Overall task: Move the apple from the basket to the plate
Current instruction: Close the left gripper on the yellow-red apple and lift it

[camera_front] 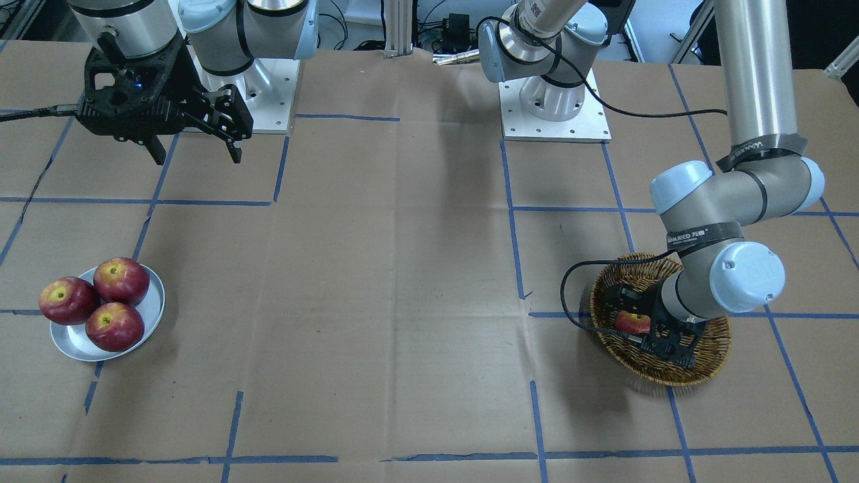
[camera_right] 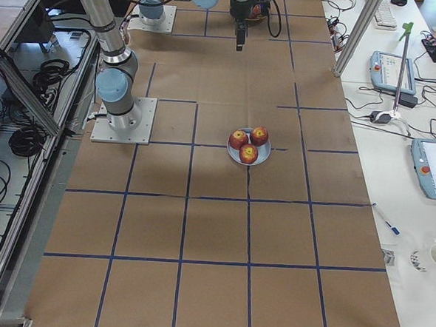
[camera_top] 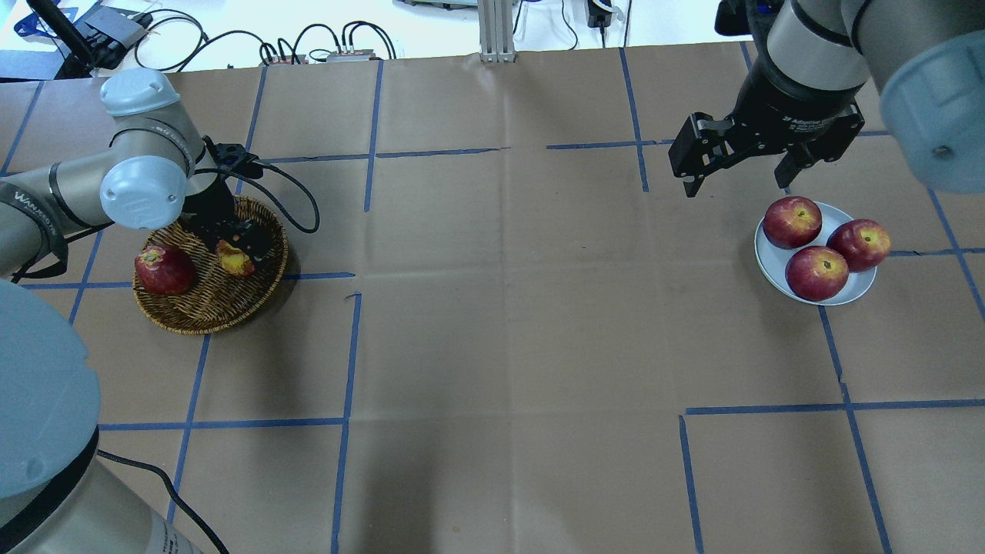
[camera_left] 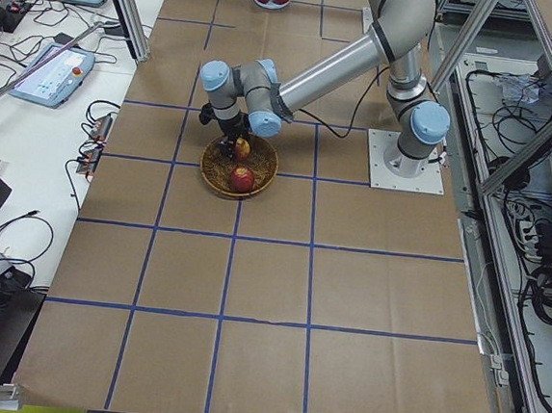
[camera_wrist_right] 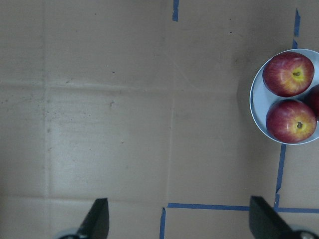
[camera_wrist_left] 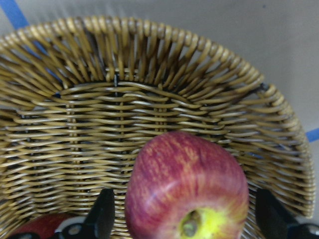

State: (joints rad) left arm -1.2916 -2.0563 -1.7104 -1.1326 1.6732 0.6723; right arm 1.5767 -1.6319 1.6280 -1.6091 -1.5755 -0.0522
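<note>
I will next grab the streaky pinkish-red apple with my left gripper by its rounded sides around the stem [camera_wrist_left: 144, 194], and then move it to the plate.
The pale streaky apple [camera_wrist_left: 187, 184] with a yellow patch round its stem lies in the wicker basket [camera_top: 208, 308]. My left gripper [camera_top: 235, 250] is down in the basket, open, with one finger on each side of this apple and a small gap at each side. A dark red apple [camera_top: 164, 269] lies in the basket beside it. The silver plate [camera_top: 856, 286] at the right holds three glossy red apples [camera_top: 816, 271]. My right gripper [camera_top: 737, 185] hangs open and empty above the table just behind the plate.
Brown paper with blue tape lines covers the table. The arm bases [camera_front: 556, 114] stand at the robot's side of it. A black cable [camera_top: 296, 200] loops from the left wrist beside the basket.
</note>
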